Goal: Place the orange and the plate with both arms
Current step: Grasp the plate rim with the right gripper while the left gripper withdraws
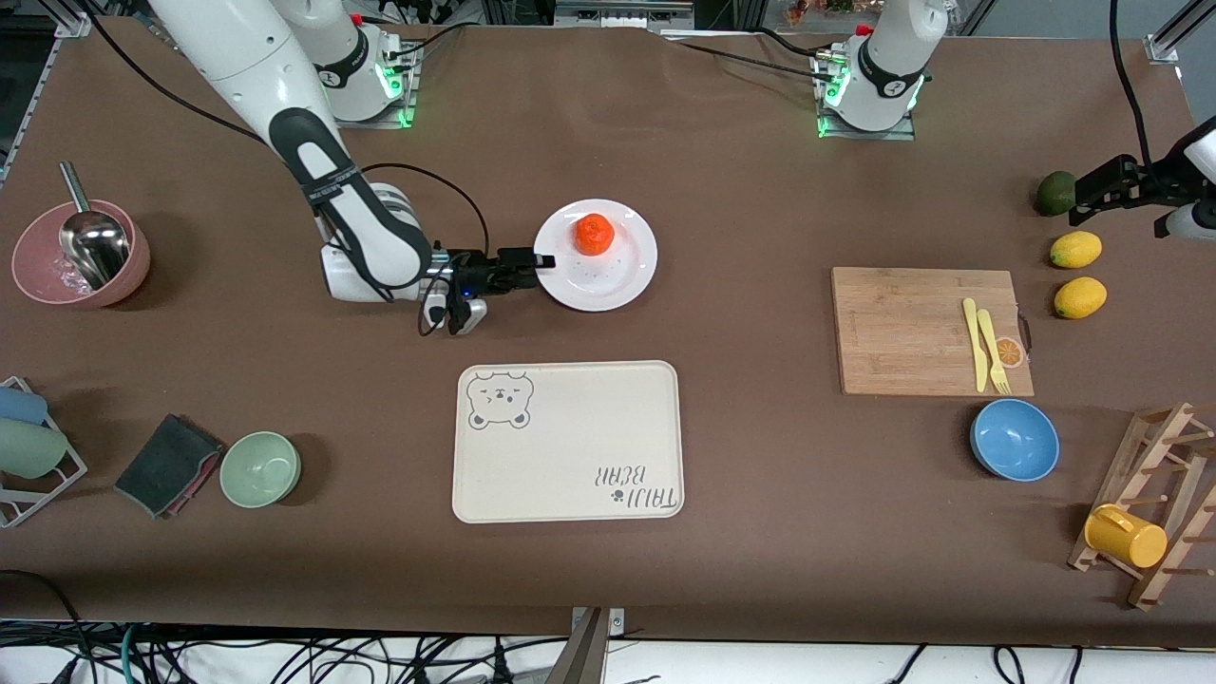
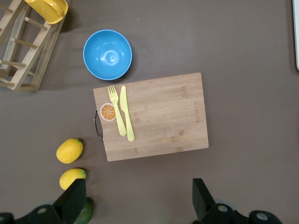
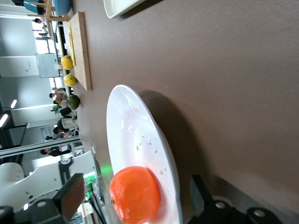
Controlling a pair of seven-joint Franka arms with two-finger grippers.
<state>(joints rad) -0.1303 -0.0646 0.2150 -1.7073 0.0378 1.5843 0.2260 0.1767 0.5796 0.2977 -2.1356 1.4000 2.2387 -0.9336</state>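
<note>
I should pick up the white plate by its rim [image 1: 541,237] with my right gripper next. Then I can set the orange and plate on the bear-print tray [image 1: 567,443].
The orange [image 1: 594,234] sits on the white plate [image 1: 608,280] near the table's middle, farther from the front camera than the bear-print tray. My right gripper [image 1: 535,262] lies low and level at the plate's rim on the right arm's end, open, with its fingers apart on either side of the rim. In the right wrist view the orange [image 3: 135,193] and the plate [image 3: 131,126] lie between the fingers of the right gripper [image 3: 135,200]. My left gripper [image 1: 1092,195] is open and empty over the table beside the dark green fruit [image 1: 1054,193]; the left wrist view [image 2: 138,200] shows it too.
The bear-print tray [image 1: 568,442] lies nearer the camera than the plate. A cutting board [image 1: 926,328] with yellow fork and knife, a blue bowl [image 1: 1015,439], two lemons [image 1: 1076,250] and a wooden rack [image 1: 1154,513] are at the left arm's end. A pink bowl [image 1: 81,255] and a green bowl [image 1: 260,468] are at the right arm's end.
</note>
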